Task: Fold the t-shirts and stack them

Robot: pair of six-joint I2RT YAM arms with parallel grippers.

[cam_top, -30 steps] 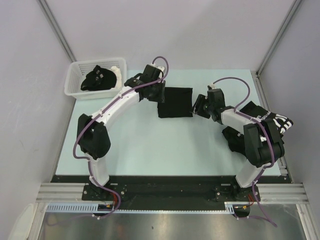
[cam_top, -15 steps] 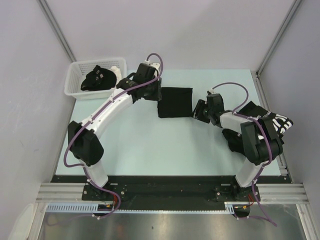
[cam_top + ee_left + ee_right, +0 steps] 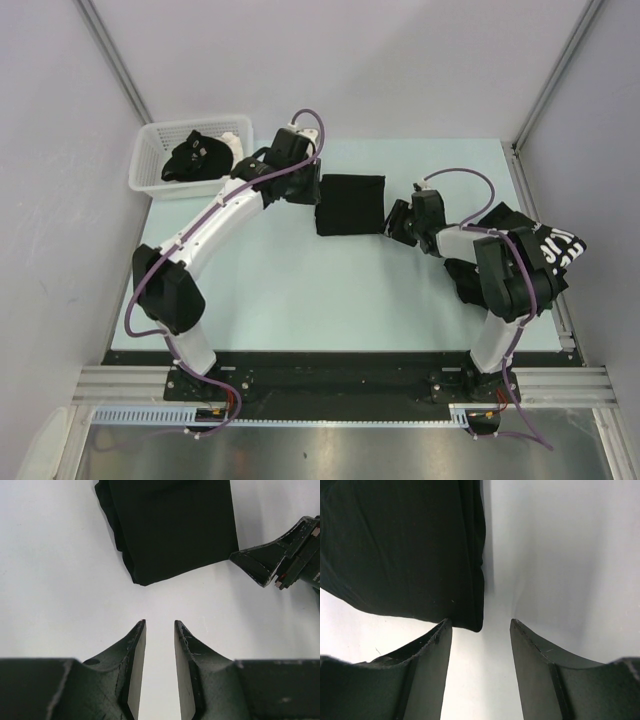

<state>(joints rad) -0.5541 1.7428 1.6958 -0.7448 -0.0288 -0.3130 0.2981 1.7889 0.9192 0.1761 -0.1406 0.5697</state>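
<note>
I need to stack the shirt, so my right gripper should next grab the folded black t-shirt's corner (image 3: 382, 231) (image 3: 476, 623) just ahead. The opposite edge is left for my left gripper.
A black t-shirt (image 3: 350, 204) lies folded into a square at the back middle of the table; it fills the top of the left wrist view (image 3: 172, 525) and the upper left of the right wrist view (image 3: 400, 545). My left gripper (image 3: 308, 190) (image 3: 160, 624) hovers off the shirt's left edge, open a narrow gap, with nothing between the fingers. At the shirt's right edge my right gripper (image 3: 392, 222) (image 3: 481, 622) is open wider, with a shirt corner just ahead of its jaws. A second black t-shirt (image 3: 545, 245) with white lettering lies crumpled at the far right, partly under the right arm.
A white slotted basket (image 3: 143, 160) stands at the table's back left corner with a dark bundle (image 3: 195, 157) inside. The pale table (image 3: 300, 290) ends near metal frame posts at both sides. The right gripper's tip (image 3: 280, 562) shows in the left wrist view.
The left arm has drawn its elbow down and to the left, and its gripper has shifted slightly off the folded shirt's edge. The right gripper has moved down a little.
</note>
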